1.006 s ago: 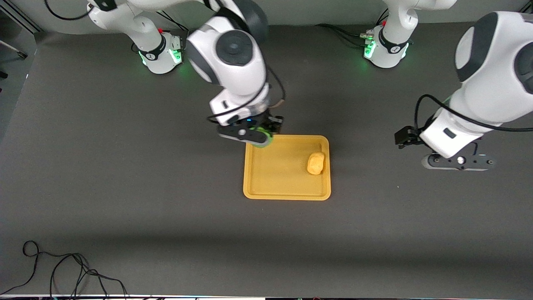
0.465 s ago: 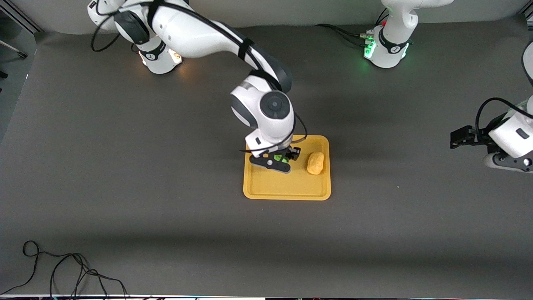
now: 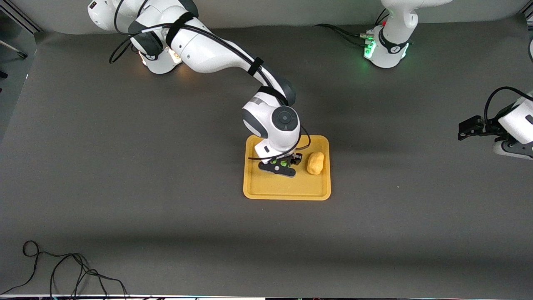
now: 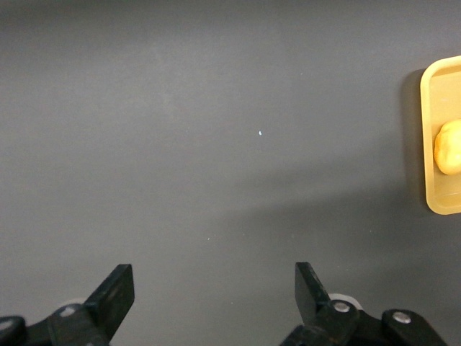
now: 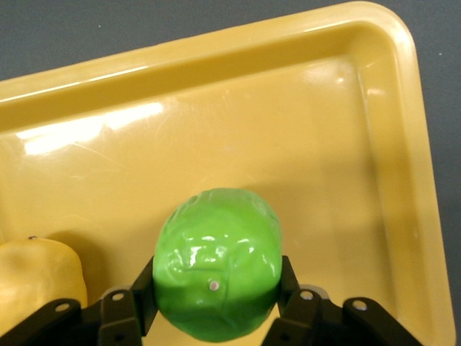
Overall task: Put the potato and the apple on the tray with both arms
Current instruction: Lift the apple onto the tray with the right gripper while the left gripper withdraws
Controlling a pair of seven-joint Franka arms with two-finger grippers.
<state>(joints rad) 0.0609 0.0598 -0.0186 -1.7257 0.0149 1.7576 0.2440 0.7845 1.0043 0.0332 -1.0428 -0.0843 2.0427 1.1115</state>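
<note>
The green apple (image 5: 216,252) is inside the tray's rim and just above the tray's bottom, so it would rest in the tray (image 5: 324,187), and the robot's right gripper needs to release the apple.
The yellow-orange tray (image 3: 275,189) lies mid-table. The potato (image 3: 315,163) rests in it toward the left arm's end; it also shows in the right wrist view (image 5: 36,277) and the left wrist view (image 4: 450,148). My right gripper (image 3: 280,165) is low over the tray's middle, shut on the green apple (image 5: 218,261), which sits just above the tray floor (image 5: 238,130) beside the potato. My left gripper (image 4: 210,295) is open and empty over bare table at the left arm's end, seen at the front view's edge (image 3: 514,146). The tray's rim shows in its view (image 4: 441,79).
A black cable (image 3: 62,271) lies coiled on the table near the front camera at the right arm's end. The two arm bases (image 3: 385,48) stand along the table edge farthest from the front camera. The surface is a dark grey mat.
My right gripper has carried the apple from the tray's corner to over its middle and lowered it close to the floor. My left arm has drawn away toward its end of the table.
</note>
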